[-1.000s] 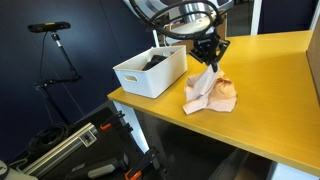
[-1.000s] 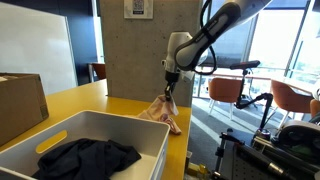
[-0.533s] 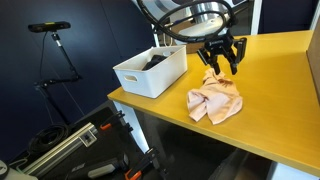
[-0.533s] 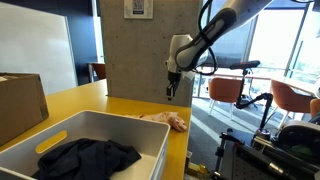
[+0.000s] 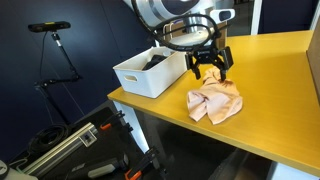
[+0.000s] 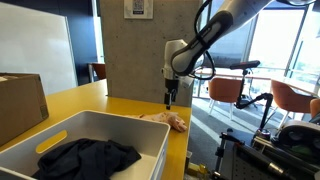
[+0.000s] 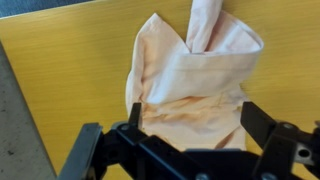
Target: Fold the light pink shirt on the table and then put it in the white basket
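Next, my gripper grabs the end of the light pink shirt [image 5: 215,101] nearest the white basket and leaves the rest lying on the table.
The light pink shirt [image 5: 215,101] lies crumpled in a loosely folded heap on the yellow table [image 5: 275,95], close to its front edge. My gripper [image 5: 208,68] hangs open just above the shirt's back part, away from the table's front edge, holding nothing. In the wrist view the shirt [image 7: 190,75] fills the space below my gripper [image 7: 195,116], whose jaws stand wide apart on either side of it. In an exterior view the shirt [image 6: 165,120] lies flat past the basket [image 6: 122,126], under the gripper [image 6: 170,99].
Dark cloth [image 6: 85,158] lies inside the basket. A brown cardboard box [image 6: 20,105] stands on the table beside it. Off the table are a tripod [image 5: 55,45] and equipment on the floor, and chairs [image 6: 228,90] farther back.
The gripper opened and let go of the shirt, which dropped from hanging to lying flat on the table. The gripper sank and shifted a little towards the basket.
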Controlling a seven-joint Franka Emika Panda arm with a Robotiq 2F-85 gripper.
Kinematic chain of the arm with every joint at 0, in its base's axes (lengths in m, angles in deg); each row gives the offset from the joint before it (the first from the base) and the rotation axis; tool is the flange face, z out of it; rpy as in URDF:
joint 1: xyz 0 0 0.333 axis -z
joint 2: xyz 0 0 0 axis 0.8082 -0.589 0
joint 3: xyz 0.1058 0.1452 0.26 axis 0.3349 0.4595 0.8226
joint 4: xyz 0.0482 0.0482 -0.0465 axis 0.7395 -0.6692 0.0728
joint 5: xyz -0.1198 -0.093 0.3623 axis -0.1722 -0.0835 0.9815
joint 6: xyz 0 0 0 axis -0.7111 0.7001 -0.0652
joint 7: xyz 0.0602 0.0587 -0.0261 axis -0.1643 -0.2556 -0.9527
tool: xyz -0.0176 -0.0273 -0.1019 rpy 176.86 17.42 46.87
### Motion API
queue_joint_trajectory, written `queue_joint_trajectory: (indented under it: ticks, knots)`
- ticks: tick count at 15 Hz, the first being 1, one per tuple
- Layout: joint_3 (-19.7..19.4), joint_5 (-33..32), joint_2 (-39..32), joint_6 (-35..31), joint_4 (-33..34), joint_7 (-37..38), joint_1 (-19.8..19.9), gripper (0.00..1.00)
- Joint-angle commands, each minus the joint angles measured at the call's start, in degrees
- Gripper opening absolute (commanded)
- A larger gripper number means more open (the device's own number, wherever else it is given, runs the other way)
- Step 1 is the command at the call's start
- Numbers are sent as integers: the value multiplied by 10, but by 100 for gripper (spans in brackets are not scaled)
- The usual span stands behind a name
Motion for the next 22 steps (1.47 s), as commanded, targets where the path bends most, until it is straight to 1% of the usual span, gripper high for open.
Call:
queue_joint_trajectory:
  ticks: [1,7,8,9,11,12,13,14,16,17,19,22]
  knots:
    - [12,10,-41,18,15,11,-9,100]
    - [2,3,-108,15,34,25,-15,100]
    - [3,3,-113,10,34,25,-14,89]
    - [2,1,-112,5,29,25,-15,74]
    - [3,0,-112,2,26,24,-17,58]
    - [3,1,-112,5,25,26,-18,49]
    - [5,3,-105,7,19,27,-19,42]
    - [7,3,-94,8,8,30,-22,34]
    - [7,0,-65,13,-16,39,-32,20]
    - [6,0,-56,24,-15,43,-37,12]
    - [4,-1,-20,39,-37,57,-47,0]
    - [3,-3,50,53,-74,70,-52,0]
